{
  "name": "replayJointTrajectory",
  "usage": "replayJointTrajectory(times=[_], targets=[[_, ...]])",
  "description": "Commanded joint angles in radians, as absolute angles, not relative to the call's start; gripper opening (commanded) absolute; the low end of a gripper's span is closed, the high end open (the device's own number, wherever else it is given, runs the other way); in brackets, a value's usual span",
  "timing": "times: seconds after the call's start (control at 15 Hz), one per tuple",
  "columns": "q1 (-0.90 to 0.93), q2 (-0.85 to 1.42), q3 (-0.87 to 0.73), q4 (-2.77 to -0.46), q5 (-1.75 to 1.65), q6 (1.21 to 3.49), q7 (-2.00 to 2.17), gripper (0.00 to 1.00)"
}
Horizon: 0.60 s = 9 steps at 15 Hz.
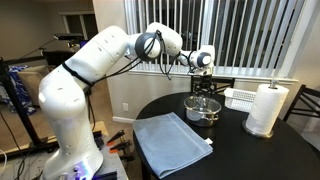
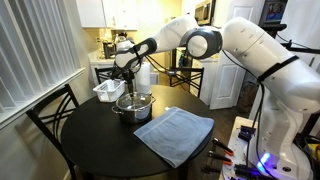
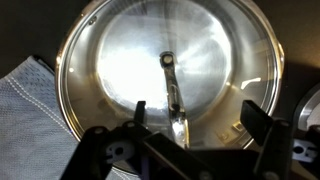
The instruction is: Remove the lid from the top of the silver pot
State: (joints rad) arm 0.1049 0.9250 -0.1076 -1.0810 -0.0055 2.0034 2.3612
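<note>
I need to close my gripper on the knob. The knob's long bar (image 3: 175, 104) is between my gripper's open fingers, so they would hold the knob now.
The silver pot (image 1: 203, 110) (image 2: 134, 106) stands on the round black table (image 1: 240, 150) (image 2: 90, 140). The glass lid (image 3: 120, 60) lies on top of it, and its metal rim and central handle fill the wrist view. In both exterior views the lid (image 1: 203, 100) (image 2: 134, 97) is seen closing the pot. My gripper (image 3: 197, 115) is open and hovers just above the lid, with one finger on each side of the handle. In the exterior views the gripper (image 1: 204, 90) (image 2: 130, 86) points straight down over the pot.
A folded blue-grey cloth (image 1: 170, 140) (image 2: 175, 133) lies in front of the pot and also shows in the wrist view (image 3: 25, 95). A white plastic basket (image 1: 240, 97) (image 2: 108, 90) stands behind the pot. A paper towel roll (image 1: 267, 108) stands near the table's edge. A chair (image 2: 50, 110) is at the table.
</note>
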Motion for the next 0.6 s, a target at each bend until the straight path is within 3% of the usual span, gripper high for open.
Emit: replayJointTrajectory(times=[0.0, 0.53], targets=[[0.095, 0.873, -0.091, -1.143, 0.009, 2.001, 2.327, 0.67], [0.098, 0.851, -0.093, -1.160, 0.006, 1.998, 2.337, 0.15]])
